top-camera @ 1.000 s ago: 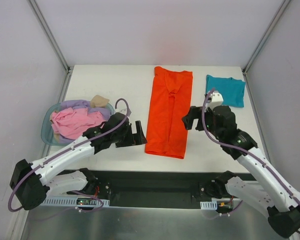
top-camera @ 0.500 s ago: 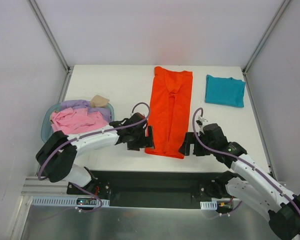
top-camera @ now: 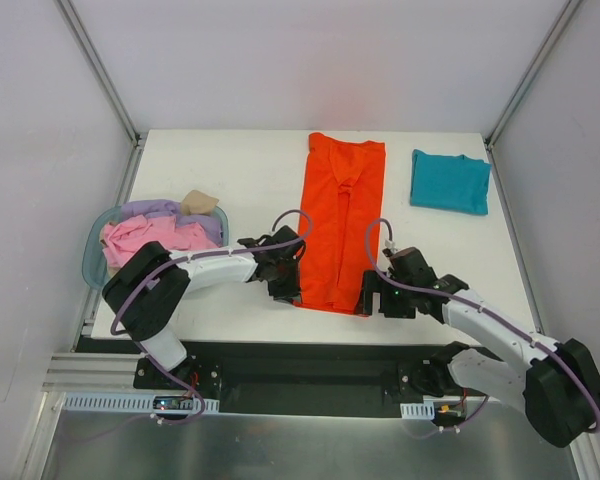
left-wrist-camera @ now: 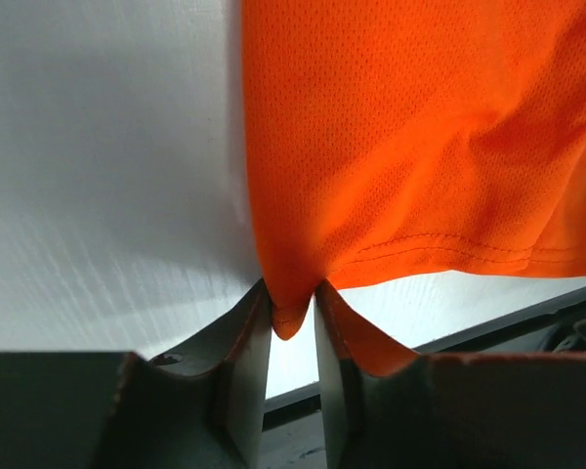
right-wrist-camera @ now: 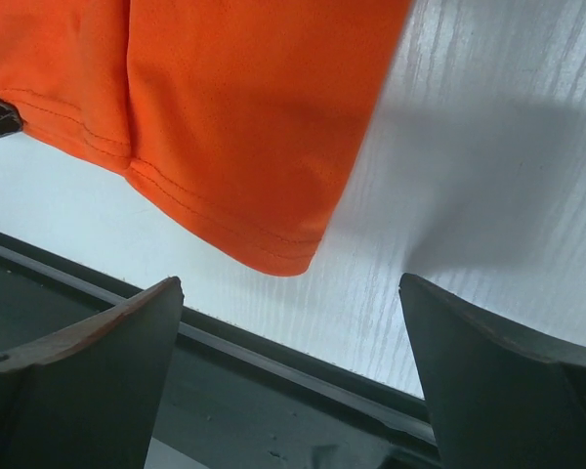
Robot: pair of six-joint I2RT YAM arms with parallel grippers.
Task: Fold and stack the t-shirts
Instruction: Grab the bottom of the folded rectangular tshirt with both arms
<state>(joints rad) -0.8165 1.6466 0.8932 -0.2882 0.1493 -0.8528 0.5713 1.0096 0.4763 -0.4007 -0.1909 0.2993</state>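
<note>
My right gripper should next grab the orange-red t-shirt's free near hem corner, opposite my left gripper's, to fold the hem evenly over.
A long orange-red t-shirt (top-camera: pixel 340 220), folded into a strip, lies down the middle of the white table. My left gripper (top-camera: pixel 292 285) is at its near left corner. In the left wrist view the fingers (left-wrist-camera: pixel 249 337) pinch that corner of the orange cloth (left-wrist-camera: pixel 420 147) between their tips. My right gripper (top-camera: pixel 368 297) sits at the near right corner, open wide. In the right wrist view the orange corner (right-wrist-camera: pixel 225 98) lies just ahead of the right gripper (right-wrist-camera: pixel 291 281), with nothing between its fingers. A folded teal t-shirt (top-camera: pixel 450 181) rests at the back right.
A translucent blue basket (top-camera: pixel 88 262) at the left holds pink (top-camera: pixel 150 245), lavender (top-camera: pixel 155 210) and tan (top-camera: pixel 200 201) shirts. The table's near edge and a black rail (top-camera: pixel 310 360) run just in front of both grippers. Frame posts stand at the back corners.
Both arms have swung down to the orange shirt's near corners. The left gripper has closed from wide open onto the near left corner. The right gripper stays open.
</note>
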